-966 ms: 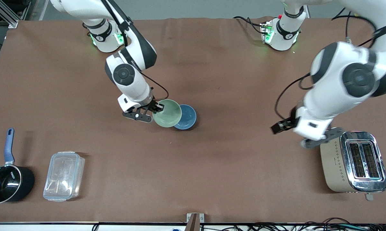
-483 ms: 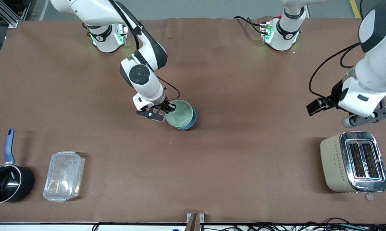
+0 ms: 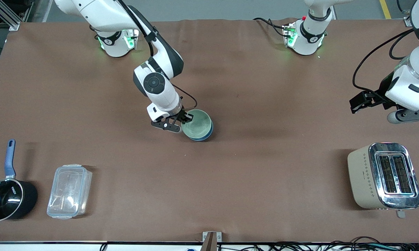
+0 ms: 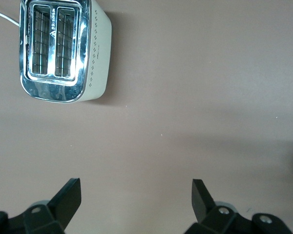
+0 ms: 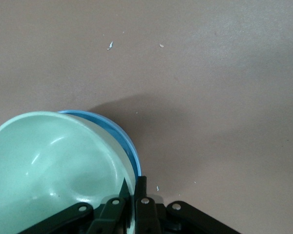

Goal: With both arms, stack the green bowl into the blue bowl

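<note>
The robot's right gripper will open, because the green bowl (image 3: 197,123) is inside the blue bowl's rim (image 3: 208,135).
The pale green bowl (image 3: 197,123) sits inside the blue bowl (image 3: 206,135) near the middle of the table; only a blue crescent of rim shows under it. My right gripper (image 3: 185,118) is shut on the green bowl's rim at the side toward the right arm's end. In the right wrist view one finger is inside the green bowl (image 5: 49,165) and one outside, with the blue bowl's rim (image 5: 127,141) just beyond. My left gripper (image 3: 392,111) is open and empty, up over bare table near the toaster; its fingers (image 4: 68,195) show wide apart.
A toaster (image 3: 383,176) stands at the left arm's end, also in the left wrist view (image 4: 63,48). A clear plastic box (image 3: 69,191) and a black saucepan with blue handle (image 3: 7,195) lie at the right arm's end, near the front camera.
My right gripper carried the green bowl over the blue bowl and lowered it in. My left arm rose and swung away from the bowls, toward the table's end.
</note>
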